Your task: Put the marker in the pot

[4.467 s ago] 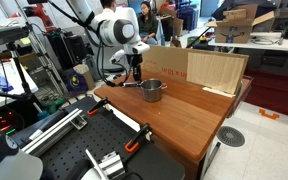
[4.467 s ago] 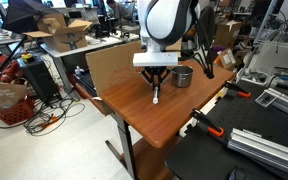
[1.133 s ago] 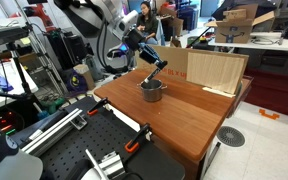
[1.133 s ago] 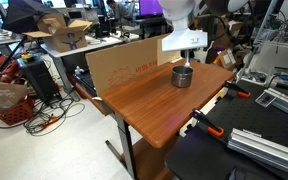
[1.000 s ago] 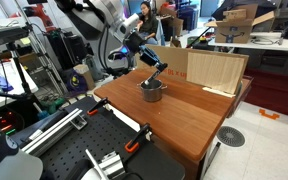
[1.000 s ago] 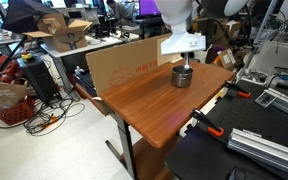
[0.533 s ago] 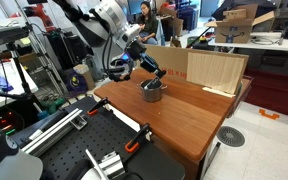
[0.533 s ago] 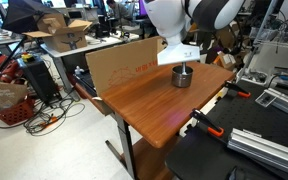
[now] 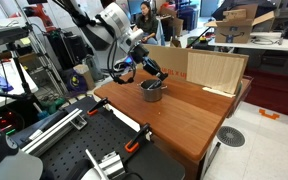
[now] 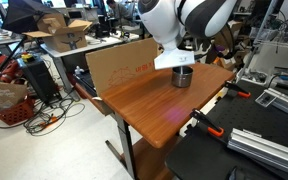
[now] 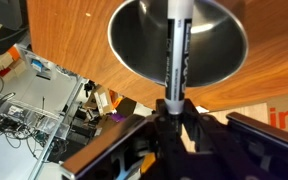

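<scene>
I should let go of the marker now. Its lighter end is past my fingers and inside the pot's rim, so it would stay in the pot if I opened now.
The pot [image 9: 152, 91] is a small shiny metal pot standing on the wooden table [image 9: 184, 115], in front of the tan cardboard panel [image 9: 216, 70]. It also shows in the other exterior view [image 10: 183, 77] and fills the top of the wrist view [image 11: 134, 40]. My gripper [image 9: 155, 78] hangs tilted just above the pot's rim. In the wrist view the gripper [image 11: 172, 108] is shut on the marker [image 11: 176, 50], a dark stick with a lighter tip that points into the pot's opening. In both exterior views the marker shows below the gripper, dipping into the pot.
The cardboard panel [image 10: 124, 65] stands along the table's back edge. A black metal bench with clamps [image 9: 134, 140] stands beside the table [image 10: 144, 105]. Cluttered desks, boxes and people fill the background.
The arm has swung up and sideways and tilted, bringing the gripper with the marker higher, close over the pot. The pot has not moved.
</scene>
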You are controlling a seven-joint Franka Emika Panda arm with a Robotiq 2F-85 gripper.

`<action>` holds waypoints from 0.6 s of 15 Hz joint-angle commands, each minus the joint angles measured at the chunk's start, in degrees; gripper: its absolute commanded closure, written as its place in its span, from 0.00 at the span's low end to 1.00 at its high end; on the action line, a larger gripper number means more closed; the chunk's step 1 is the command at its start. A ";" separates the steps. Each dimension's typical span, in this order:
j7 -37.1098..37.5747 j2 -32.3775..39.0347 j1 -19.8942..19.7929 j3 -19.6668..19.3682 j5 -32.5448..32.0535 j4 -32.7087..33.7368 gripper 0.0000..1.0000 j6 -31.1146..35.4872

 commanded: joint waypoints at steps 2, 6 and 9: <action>0.21 1.48 0.32 0.36 -0.75 1.75 0.54 -1.77; 0.01 1.66 0.28 0.54 -0.51 2.09 0.27 -1.56; -0.04 1.60 0.21 0.57 -0.46 2.14 0.03 -1.46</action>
